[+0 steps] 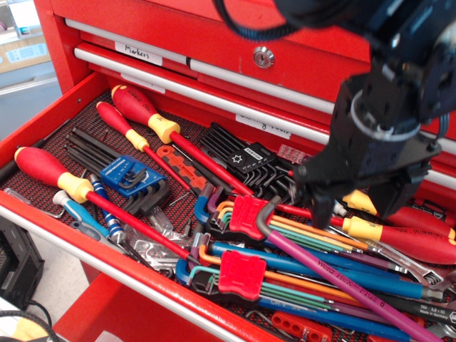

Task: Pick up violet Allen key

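Note:
I will next grab the violet Allen key by its long magenta shaft (pixel 329 273), so I can pick it out from the blue hex keys.
The violet Allen key (pixel 324 269) lies diagonally in the open red drawer (pixel 43 121). Its grey bent tip is next to the upper red key holder (pixel 247 215), and its long magenta shaft runs down to the lower right corner over the blue keys. My black gripper (pixel 354 212) hangs low over the right half of the drawer, just behind the key's shaft and above the red and yellow screwdrivers (pixel 399 239). Its jaws stand open and hold nothing. The black key set lies in view to its left.
Several red and yellow screwdrivers (pixel 142 114) lie at the left and middle. A blue holder of black hex keys (pixel 128 174), a second red holder of coloured keys (pixel 242 273) and long blue hex keys (pixel 342 267) crowd the drawer. Closed drawers with a lock (pixel 263 57) rise behind.

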`<action>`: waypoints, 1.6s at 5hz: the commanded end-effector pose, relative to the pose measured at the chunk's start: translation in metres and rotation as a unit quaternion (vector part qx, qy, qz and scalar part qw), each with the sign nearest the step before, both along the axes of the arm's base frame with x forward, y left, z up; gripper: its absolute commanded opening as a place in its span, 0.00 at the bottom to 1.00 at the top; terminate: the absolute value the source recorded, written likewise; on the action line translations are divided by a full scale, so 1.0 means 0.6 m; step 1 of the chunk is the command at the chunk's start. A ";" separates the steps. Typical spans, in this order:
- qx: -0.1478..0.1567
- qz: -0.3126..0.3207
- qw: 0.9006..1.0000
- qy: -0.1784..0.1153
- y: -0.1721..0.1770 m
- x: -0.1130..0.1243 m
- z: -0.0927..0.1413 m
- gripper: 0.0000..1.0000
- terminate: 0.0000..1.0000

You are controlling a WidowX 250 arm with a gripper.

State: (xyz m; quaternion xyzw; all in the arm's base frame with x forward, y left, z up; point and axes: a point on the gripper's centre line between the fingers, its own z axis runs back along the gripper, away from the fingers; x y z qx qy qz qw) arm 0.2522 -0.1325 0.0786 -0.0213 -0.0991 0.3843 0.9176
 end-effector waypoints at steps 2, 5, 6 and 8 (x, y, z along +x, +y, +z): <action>-0.047 0.072 0.996 -0.024 -0.033 0.011 -0.072 1.00 0.00; -0.089 0.069 0.993 -0.032 -0.004 0.004 -0.124 1.00 0.00; -0.105 0.068 0.992 -0.026 -0.005 0.017 -0.138 0.00 0.00; -0.120 0.063 0.990 -0.024 -0.020 0.025 -0.139 0.00 0.00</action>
